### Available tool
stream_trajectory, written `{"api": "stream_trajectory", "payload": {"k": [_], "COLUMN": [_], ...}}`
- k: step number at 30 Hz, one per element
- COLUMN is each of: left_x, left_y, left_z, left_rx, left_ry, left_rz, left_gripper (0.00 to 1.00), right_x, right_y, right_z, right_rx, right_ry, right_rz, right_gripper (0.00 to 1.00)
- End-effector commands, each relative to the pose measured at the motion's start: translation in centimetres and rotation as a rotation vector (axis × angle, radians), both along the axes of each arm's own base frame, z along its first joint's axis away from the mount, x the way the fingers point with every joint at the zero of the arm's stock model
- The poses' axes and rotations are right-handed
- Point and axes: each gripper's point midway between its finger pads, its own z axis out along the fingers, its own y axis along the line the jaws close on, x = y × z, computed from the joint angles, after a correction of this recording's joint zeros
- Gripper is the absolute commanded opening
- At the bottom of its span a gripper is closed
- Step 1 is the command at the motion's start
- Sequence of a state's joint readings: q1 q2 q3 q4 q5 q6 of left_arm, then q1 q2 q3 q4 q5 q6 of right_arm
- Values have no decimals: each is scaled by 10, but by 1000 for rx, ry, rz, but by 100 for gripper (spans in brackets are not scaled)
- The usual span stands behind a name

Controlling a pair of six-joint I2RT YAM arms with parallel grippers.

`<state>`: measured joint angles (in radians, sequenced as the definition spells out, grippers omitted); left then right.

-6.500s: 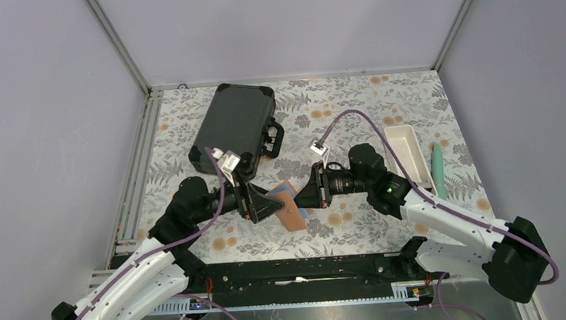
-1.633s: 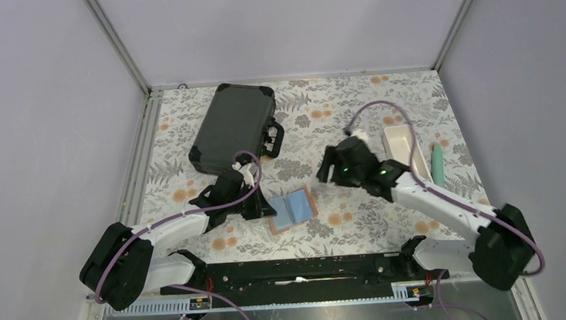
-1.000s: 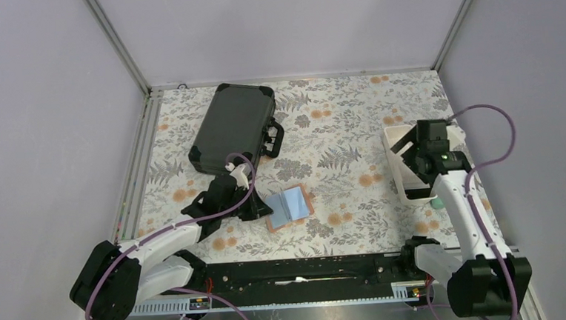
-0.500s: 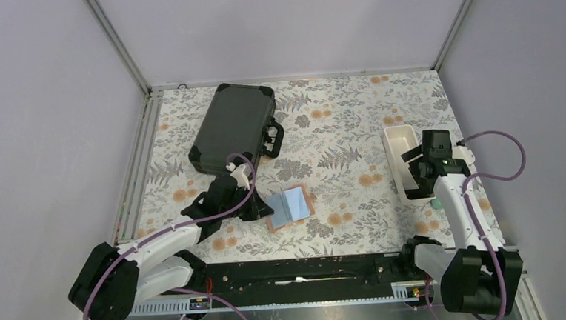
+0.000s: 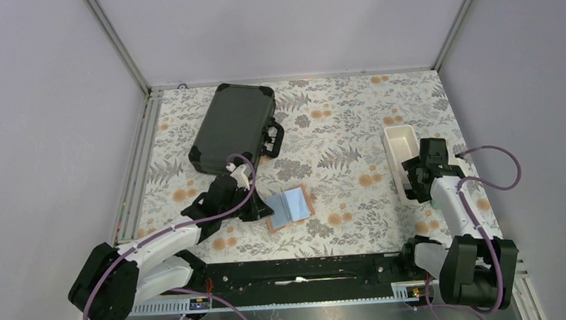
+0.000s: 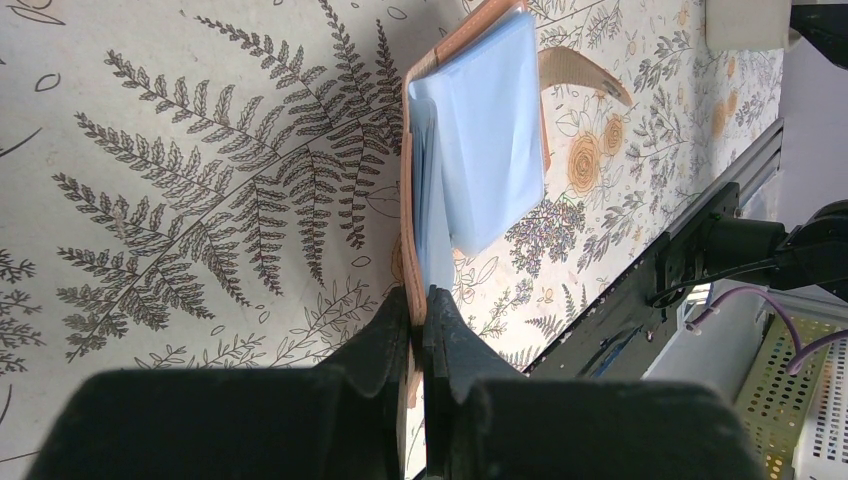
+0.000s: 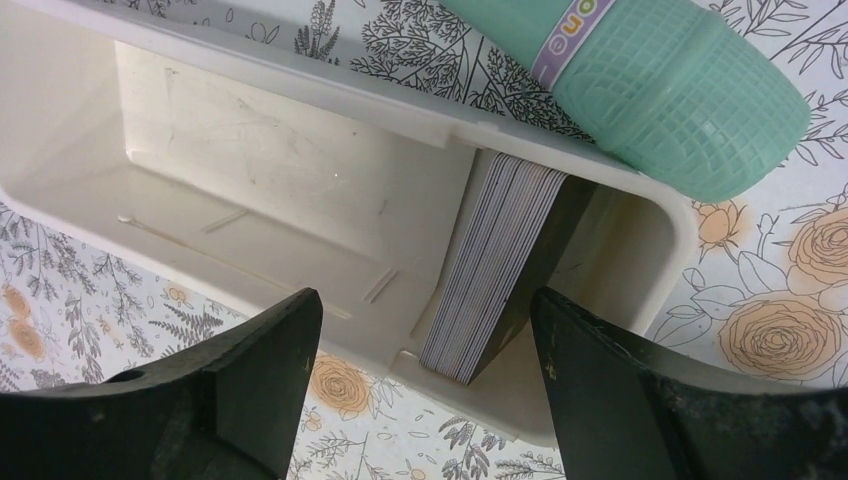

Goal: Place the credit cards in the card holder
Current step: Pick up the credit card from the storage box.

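Note:
A credit card should be grabbed next by its exposed long edge (image 7: 495, 270) with my right gripper. The opposite edge of the card then stays free to go into the card holder.
The card holder (image 5: 292, 206) is held open above the floral table, tan outside, pale blue inside (image 6: 490, 140). My left gripper (image 5: 262, 208) is shut on its near tan edge (image 6: 420, 300). The credit cards (image 7: 505, 260) stand on edge as a thick stack with a black face, in the near end of the white tray (image 7: 250, 130). My right gripper (image 7: 422, 308) hangs open above that end of the tray (image 5: 396, 140). Its fingers straddle the stack without touching it. In the top view the right arm (image 5: 445, 187) hides the cards.
A large black hard case (image 5: 233, 126) lies at the back left. A mint-green ribbed cylinder (image 7: 660, 90) lies just outside the tray's right wall. The table's right edge and the cage wall are close to the right arm.
The right arm has come across from the middle of the table to the tray's near end, over the card stack, and its jaws have opened wide. The left gripper has come down and shut, and the card holder, held up before, is still held up, now by that gripper.

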<state>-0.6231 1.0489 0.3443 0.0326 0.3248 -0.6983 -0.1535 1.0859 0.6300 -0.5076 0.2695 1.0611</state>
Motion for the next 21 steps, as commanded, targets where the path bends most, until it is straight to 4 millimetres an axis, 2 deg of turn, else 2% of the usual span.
{"api": "stream_trajectory", "payload": {"k": [1,7,13,21], "left_x": [2,0,2,0], "left_y": [-1,-2,-2,-2], "left_z": [2,1,3,2], "left_rx": [-3,-2,-6,-6], "left_ry": [-37,-33,-40,-38], "left_rz": [-14,-19,-17,-20], "left_gripper": [0,0,0,0], "right_x": [2,0,4,7], "right_y": [-6,-6,-11,-13], "right_z": [-4,-15,-1,7], "right_rx": [-10,-4,-42,-59], "right_ry": [-20,-4,-42,-67], "right_rz": [-50,-52,-41,-33], "right_gripper": [83,76,64,59]}}
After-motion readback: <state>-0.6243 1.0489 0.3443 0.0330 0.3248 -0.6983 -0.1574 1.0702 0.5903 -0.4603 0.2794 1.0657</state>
